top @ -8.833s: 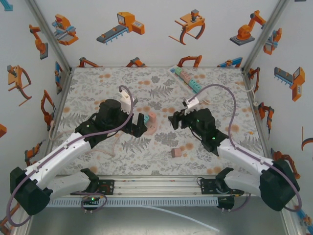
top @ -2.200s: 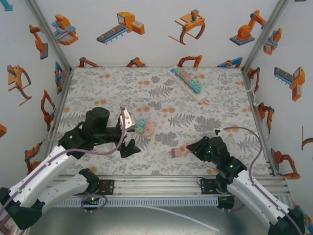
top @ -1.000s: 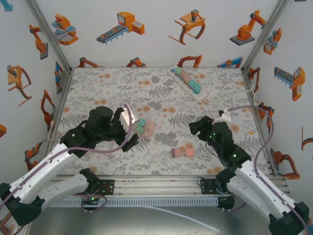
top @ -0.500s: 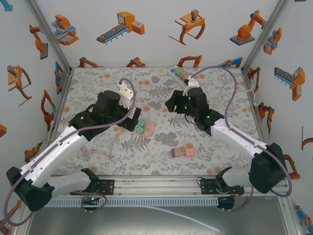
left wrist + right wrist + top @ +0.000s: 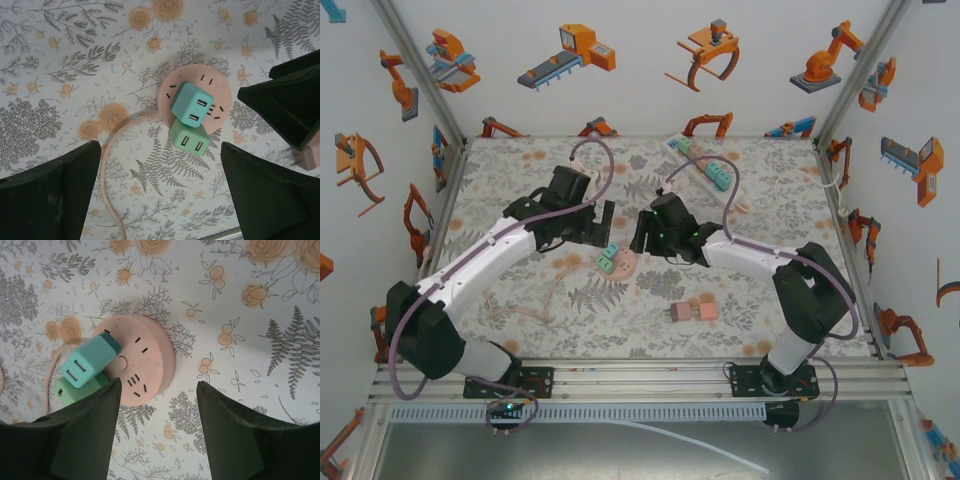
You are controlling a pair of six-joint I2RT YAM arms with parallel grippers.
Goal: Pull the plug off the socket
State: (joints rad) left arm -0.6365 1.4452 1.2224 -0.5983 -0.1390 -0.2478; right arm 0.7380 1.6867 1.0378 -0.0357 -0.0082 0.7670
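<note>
My left gripper is about to reach the teal plug (image 5: 611, 252) (image 5: 194, 103) and grab its opposite sides to pull it off the socket, while the green plug stays free.
A round pink socket (image 5: 629, 263) lies mid-table with a teal plug (image 5: 611, 252) and a green plug (image 5: 605, 266) stuck in it side by side. In the left wrist view the socket (image 5: 212, 82) carries the teal plug (image 5: 194, 103) above the green plug (image 5: 190, 140), and its pink cable (image 5: 107, 185) trails down. My left gripper (image 5: 160, 200) hangs open just short of the plugs, touching nothing. My right gripper (image 5: 157, 435) is open over the table beside the socket (image 5: 150, 360), with the teal plug (image 5: 87, 362) and the green plug (image 5: 70, 389) to its left. From above, the left gripper (image 5: 600, 224) and right gripper (image 5: 642, 236) flank the socket.
A white power strip (image 5: 705, 168) with coloured plugs lies at the back right. Two small pink blocks (image 5: 695, 311) sit toward the front. White walls with orange robot pictures enclose the table. The right gripper's black finger (image 5: 287, 102) shows close by in the left wrist view.
Both arms have reached farther onto the table. The right gripper swung left to the socket's right side and the left gripper moved above its back left. The socket and plugs stayed put.
</note>
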